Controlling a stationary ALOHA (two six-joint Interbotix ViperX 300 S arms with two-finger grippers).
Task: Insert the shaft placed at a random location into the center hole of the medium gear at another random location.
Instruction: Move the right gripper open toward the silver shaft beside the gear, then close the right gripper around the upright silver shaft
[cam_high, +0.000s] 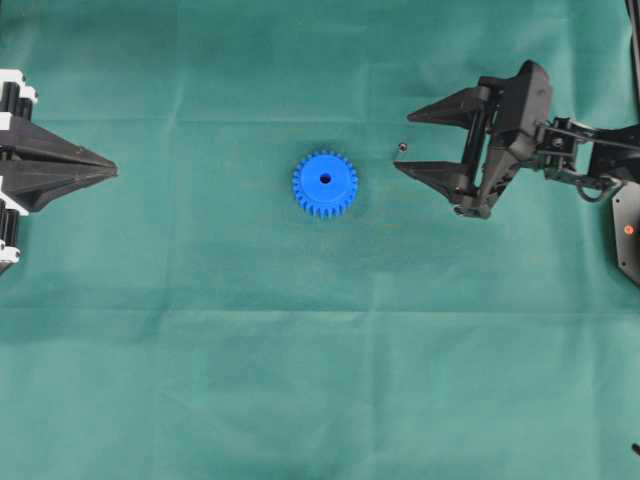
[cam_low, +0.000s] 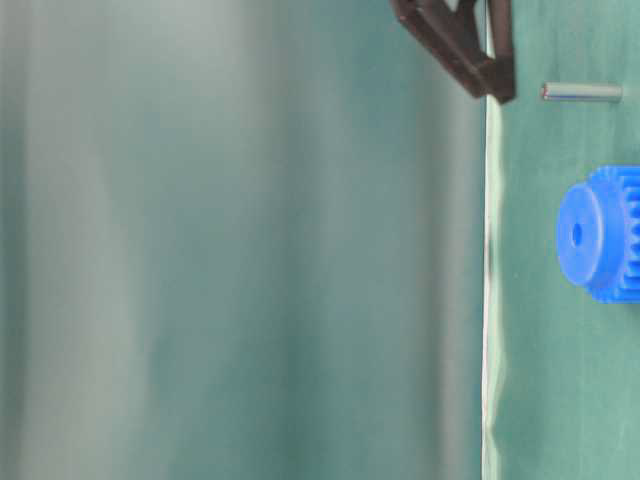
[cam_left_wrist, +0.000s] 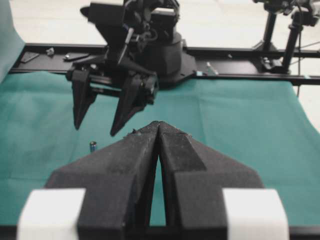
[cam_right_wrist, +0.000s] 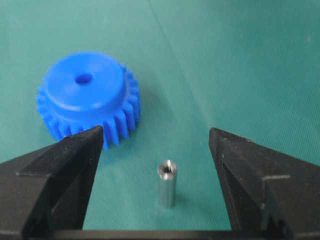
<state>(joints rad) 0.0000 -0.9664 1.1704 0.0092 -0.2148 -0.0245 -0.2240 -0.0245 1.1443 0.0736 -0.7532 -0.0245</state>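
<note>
I should next take hold of the shaft with my right gripper by its open-topped end (cam_high: 403, 147), to fit the shaft into the medium gear's center hole (cam_high: 325, 179).
The blue medium gear (cam_high: 325, 184) lies flat on the green cloth near the middle, hub up, with its center hole (cam_high: 325, 179) showing. The shaft (cam_high: 401, 147), a small silvery pin, stands upright on the cloth to the gear's right. My right gripper (cam_high: 403, 142) is open, with a finger on each side of the shaft and not touching it. In the right wrist view the shaft (cam_right_wrist: 167, 182) stands between the open fingers, and the gear (cam_right_wrist: 87, 95) and its hole (cam_right_wrist: 83, 78) lie beyond. My left gripper (cam_high: 112, 172) is shut and empty at the far left.
The green cloth (cam_high: 300, 380) covers the table. In the left wrist view the right arm's base (cam_left_wrist: 150, 45) and a black frame rail (cam_left_wrist: 250, 77) stand at the far edge. The table-level view shows the shaft (cam_low: 582, 92) and the gear (cam_low: 600, 233).
</note>
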